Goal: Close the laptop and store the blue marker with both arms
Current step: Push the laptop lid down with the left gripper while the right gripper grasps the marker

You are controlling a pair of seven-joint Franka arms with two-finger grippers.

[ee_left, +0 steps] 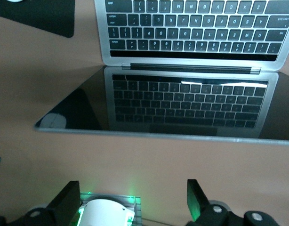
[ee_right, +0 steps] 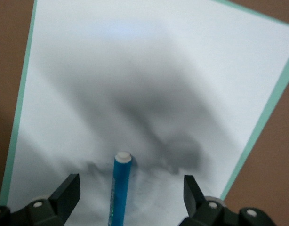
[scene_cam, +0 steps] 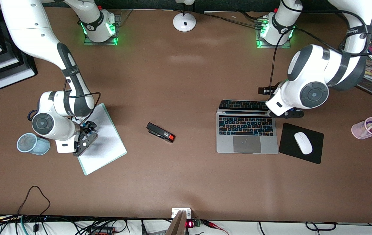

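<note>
My right gripper should grab the marker by its blue body (ee_right: 118, 195) next, to put the marker away in the cup.
The laptop (scene_cam: 246, 130) lies open near the left arm's end of the table, its screen (scene_cam: 242, 105) tilted back. In the left wrist view the keyboard (ee_left: 191, 23) mirrors in the dark screen (ee_left: 182, 103). My left gripper (scene_cam: 268, 92) is open and empty (ee_left: 132, 202), over the table by the screen's top edge. The blue marker (ee_right: 121, 188) lies on a white clipboard (ee_right: 149, 70) between the open fingers of my right gripper (ee_right: 130, 193). In the front view my right gripper (scene_cam: 86, 137) is low over the clipboard (scene_cam: 107, 143) and hides the marker.
A red-tipped black stapler (scene_cam: 160, 132) lies mid-table. A white mouse (scene_cam: 303, 143) sits on a black pad (scene_cam: 287, 148) beside the laptop. A blue mesh cup (scene_cam: 32, 143) stands by the right arm, a pink pen cup (scene_cam: 368, 128) at the left arm's end. A lamp base (scene_cam: 184, 21) stands between the arm bases.
</note>
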